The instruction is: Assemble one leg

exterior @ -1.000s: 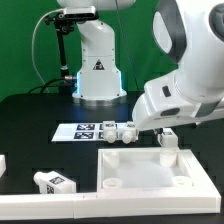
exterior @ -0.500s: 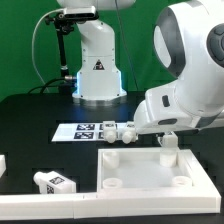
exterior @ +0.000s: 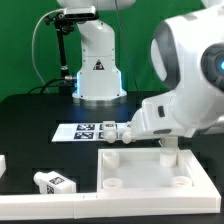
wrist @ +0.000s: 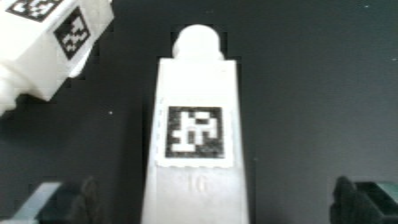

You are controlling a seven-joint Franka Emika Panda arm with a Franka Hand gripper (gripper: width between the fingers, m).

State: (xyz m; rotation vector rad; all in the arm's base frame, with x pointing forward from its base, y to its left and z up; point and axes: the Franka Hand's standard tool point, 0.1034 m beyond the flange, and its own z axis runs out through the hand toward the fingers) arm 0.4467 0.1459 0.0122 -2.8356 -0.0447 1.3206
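The white leg's lower body [wrist: 196, 195], below its square tag, is lined up with the gap between my gripper's fingers but still beneath them, so it is too early to close: I need to go lower first.
One white leg [exterior: 169, 152] lies flat at the far right corner of the large white panel [exterior: 140, 172]. It does not sit in the socket. In the wrist view this leg [wrist: 196, 120] shows a square tag on its face and a rounded peg at its far end. My gripper [exterior: 166, 140] is just above it, mostly hidden by the arm. In the wrist view my gripper [wrist: 210, 200] is open, with one dark finger [wrist: 54, 200] on each side of the leg and a gap on both sides.
Two more legs [exterior: 125, 129] lie by the marker board [exterior: 85, 130]; one of them shows in the wrist view [wrist: 45, 45]. Another leg [exterior: 55, 182] lies at the exterior view's front left. The robot base [exterior: 98, 70] stands at the back.
The arm has swung toward the exterior view's left and come lower over the leg, now covering its top. The leg and the panel have not moved.
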